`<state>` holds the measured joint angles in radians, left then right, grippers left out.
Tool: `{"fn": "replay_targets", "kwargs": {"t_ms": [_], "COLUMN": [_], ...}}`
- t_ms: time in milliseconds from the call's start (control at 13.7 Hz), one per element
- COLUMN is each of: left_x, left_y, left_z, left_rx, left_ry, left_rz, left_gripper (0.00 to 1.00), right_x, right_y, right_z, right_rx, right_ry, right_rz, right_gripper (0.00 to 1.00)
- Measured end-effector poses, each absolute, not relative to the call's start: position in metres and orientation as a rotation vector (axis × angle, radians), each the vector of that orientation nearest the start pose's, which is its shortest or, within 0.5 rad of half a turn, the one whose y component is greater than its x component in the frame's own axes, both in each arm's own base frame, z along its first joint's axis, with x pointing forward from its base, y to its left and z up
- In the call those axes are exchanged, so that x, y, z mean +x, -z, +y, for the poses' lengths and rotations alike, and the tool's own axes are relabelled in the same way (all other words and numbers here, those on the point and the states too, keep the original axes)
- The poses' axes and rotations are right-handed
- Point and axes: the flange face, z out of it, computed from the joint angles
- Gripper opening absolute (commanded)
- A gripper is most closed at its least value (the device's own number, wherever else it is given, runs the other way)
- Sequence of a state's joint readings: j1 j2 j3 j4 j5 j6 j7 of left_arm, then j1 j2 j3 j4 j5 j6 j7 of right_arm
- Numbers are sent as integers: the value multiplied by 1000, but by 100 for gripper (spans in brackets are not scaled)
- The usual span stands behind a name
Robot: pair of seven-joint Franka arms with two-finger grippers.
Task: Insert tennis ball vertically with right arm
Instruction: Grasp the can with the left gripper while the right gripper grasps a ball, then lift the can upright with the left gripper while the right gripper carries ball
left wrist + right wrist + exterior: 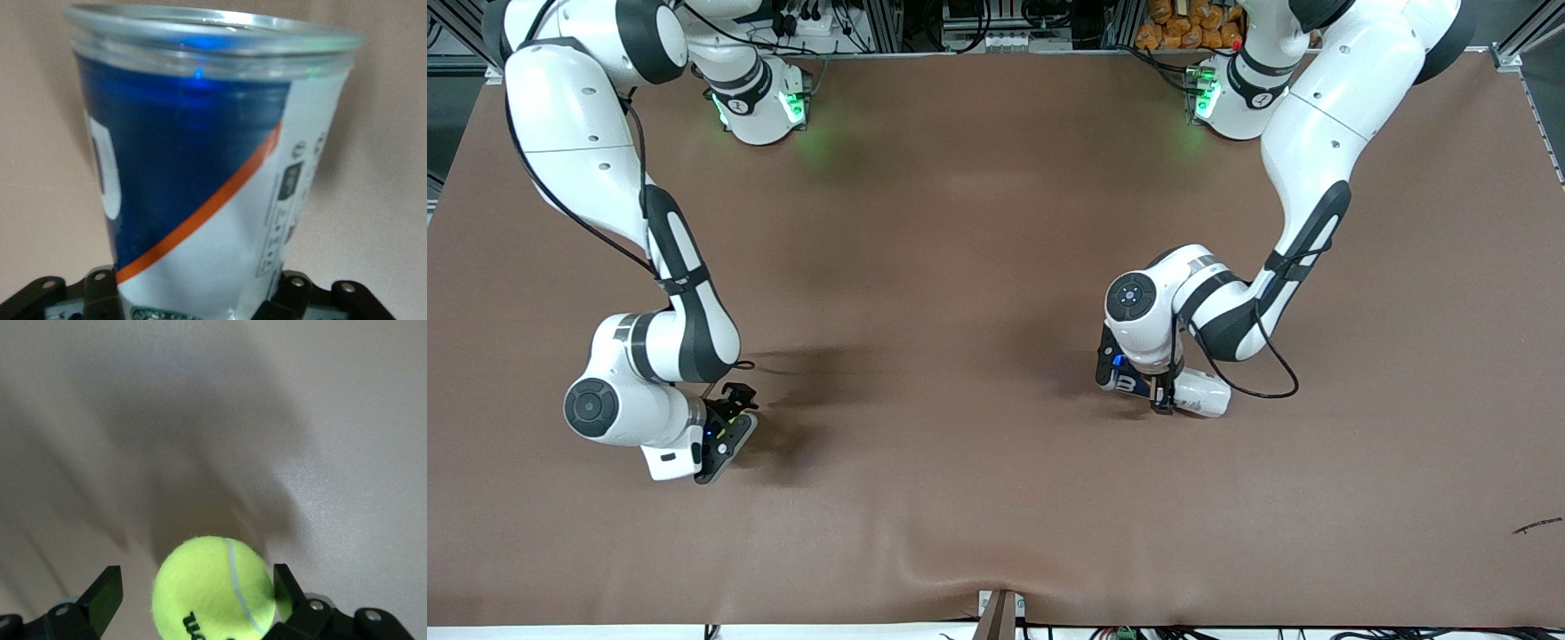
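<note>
My right gripper has both fingers reaching past the black lettering [193, 625], on either side of the ball's widest part [213, 592], and it needs to close on the ball.
A yellow-green tennis ball [213, 587] with black lettering lies on the brown table between the fingers of my right gripper [195, 577]. The jaws are open: one finger touches the ball, the other stands clear of it. In the front view the right gripper [727, 425] is low at the table toward the right arm's end, and the ball is mostly hidden under it. My left gripper [1158, 391] is shut on a clear tennis ball can [1199, 395] with a blue, white and orange label [200, 167]. The can lies on its side at table level.
The brown table cover [960, 222] has a wrinkle [951, 578] at the edge nearest the front camera. A small dark scrap [1536, 526] lies far out to my left. Cables and equipment line the edge by the bases.
</note>
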<state>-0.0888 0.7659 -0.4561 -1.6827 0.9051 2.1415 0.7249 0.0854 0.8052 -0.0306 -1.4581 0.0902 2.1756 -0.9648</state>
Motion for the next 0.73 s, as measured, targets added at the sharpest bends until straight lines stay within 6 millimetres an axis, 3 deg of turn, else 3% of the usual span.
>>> {"fn": "replay_targets", "kwargs": {"t_ms": [73, 292, 439, 731], "left_x": [595, 598, 597, 583], "left_y": [-175, -187, -209, -271], "left_z": [-289, -307, -344, -436], "left_rx": [-1757, -1843, -1920, -2141], "left_ry": [-270, -156, 77, 678], "left_rz": [2136, 2158, 2208, 2157], "left_gripper": [68, 68, 69, 69], "right_x": [710, 710, 711, 712], "right_y": [-196, -196, -197, -198], "right_z": [45, 41, 40, 40], "right_rx": [-2701, -2693, -2688, -2682], "right_ry": [-86, -79, -68, -38], "right_rz": [-1431, -1424, -1416, -1367], "right_gripper": [92, 50, 32, 18]}}
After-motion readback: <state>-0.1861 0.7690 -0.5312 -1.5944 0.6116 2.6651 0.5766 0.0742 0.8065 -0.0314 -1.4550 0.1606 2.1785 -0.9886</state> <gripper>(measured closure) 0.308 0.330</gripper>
